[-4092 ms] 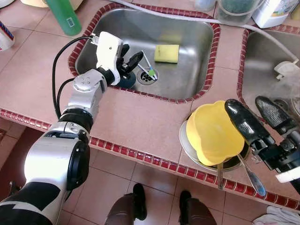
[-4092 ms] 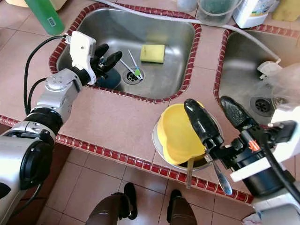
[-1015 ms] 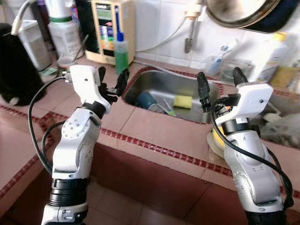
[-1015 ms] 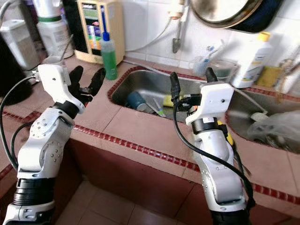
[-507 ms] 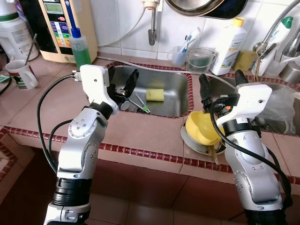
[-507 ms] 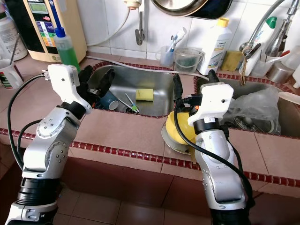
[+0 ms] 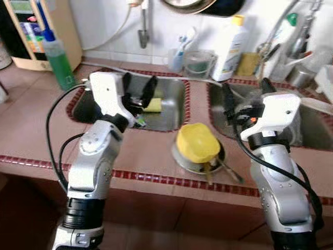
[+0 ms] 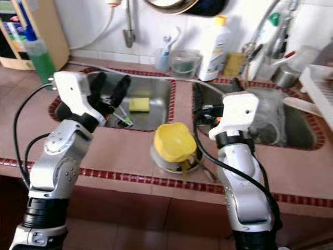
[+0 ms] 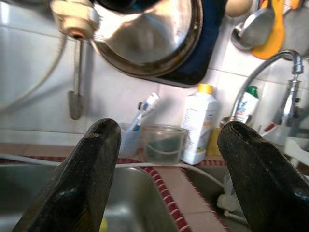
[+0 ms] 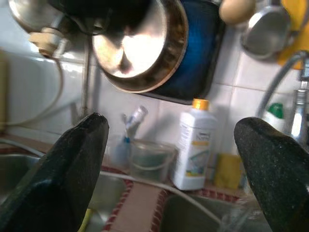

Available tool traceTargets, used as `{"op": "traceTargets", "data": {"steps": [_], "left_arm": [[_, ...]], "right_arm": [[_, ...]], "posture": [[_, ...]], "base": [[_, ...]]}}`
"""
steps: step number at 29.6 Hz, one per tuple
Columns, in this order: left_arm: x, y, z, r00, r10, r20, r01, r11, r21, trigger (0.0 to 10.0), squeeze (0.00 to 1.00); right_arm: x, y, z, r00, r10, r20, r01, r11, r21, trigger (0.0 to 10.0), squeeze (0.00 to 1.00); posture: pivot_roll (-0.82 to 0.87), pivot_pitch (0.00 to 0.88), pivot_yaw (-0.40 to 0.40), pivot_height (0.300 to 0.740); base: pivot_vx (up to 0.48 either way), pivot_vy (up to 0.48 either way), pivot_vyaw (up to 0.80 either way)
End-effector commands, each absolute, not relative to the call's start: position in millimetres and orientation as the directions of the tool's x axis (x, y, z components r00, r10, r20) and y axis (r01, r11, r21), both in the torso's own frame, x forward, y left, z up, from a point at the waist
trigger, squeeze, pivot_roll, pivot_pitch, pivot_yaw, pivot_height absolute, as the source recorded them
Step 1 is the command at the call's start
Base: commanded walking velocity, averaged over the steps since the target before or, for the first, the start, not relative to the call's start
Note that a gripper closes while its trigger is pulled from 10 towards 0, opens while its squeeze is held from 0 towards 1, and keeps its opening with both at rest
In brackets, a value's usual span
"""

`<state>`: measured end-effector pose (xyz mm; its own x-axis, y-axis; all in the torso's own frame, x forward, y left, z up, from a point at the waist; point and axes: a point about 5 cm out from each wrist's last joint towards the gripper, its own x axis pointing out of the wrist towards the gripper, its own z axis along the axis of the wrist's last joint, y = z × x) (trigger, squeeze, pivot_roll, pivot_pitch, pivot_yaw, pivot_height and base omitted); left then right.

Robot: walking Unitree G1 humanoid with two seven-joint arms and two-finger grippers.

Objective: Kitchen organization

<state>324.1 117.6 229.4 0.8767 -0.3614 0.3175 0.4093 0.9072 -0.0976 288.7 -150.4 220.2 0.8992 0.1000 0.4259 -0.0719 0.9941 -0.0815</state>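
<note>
The robot's right gripper should pinch the bowl by its thin rim (image 7: 216, 151) next, because the bowl's rounded body (image 7: 197, 141) is too wide for the fingers to reach around.
A yellow bowl (image 7: 197, 141) sits upright on a metal dish (image 7: 183, 160) at the counter's front edge, between the two sinks, with a spoon (image 7: 229, 172) beside it. A yellow sponge (image 8: 139, 104) and some utensils lie in the left sink (image 7: 169, 115). My left gripper (image 7: 138, 87) is held up open above that sink's near rim, holding nothing. My right gripper (image 7: 247, 92) is raised open to the right of the bowl, over the right sink's edge. In the wrist views, the left gripper (image 9: 169, 183) and right gripper (image 10: 169, 169) point at the tiled back wall.
A green soap bottle (image 7: 58, 63) stands at the back left. A clear tub (image 7: 199, 63) with toothbrushes, a white bottle (image 7: 227, 49) and a faucet (image 9: 289, 92) line the wall. A steel pot (image 10: 140, 43) hangs above. Clear plastic (image 8: 273, 117) sits in the right sink.
The camera has swung to the right, so the whole scene sits further left in the picture. Both arms stay raised with open grippers, as half a second ago.
</note>
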Motion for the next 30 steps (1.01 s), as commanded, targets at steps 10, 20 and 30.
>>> {"op": "traceTargets", "data": {"steps": [10, 20, 30], "left_arm": [[319, 123, 228, 0.859, -0.423, 0.288, 0.428, 0.903, 0.049, 10.0, 0.00], [297, 103, 214, 0.738, -0.647, 0.190, 0.629, 0.762, 0.152, 10.0, 0.00], [278, 97, 196, 0.597, -0.801, 0.053, 0.771, 0.591, 0.238, 10.0, 0.00]], "right_arm": [[291, -153, 202, 0.937, 0.027, 0.349, -0.016, 0.999, -0.035, 10.0, 0.00], [288, -153, 190, 0.956, -0.016, 0.292, 0.019, 1.000, -0.010, 10.0, 0.00], [281, -160, 176, 0.971, -0.095, 0.221, 0.086, 0.995, 0.053, 10.0, 0.00]], "posture": [[0.10, 0.014, -0.020, 0.740], [0.10, 0.023, -0.023, 0.740], [0.09, 0.042, -0.018, 0.740]], "base": [[0.000, 0.000, 0.00], [0.000, 0.000, 0.00], [0.000, 0.000, 0.00]]}}
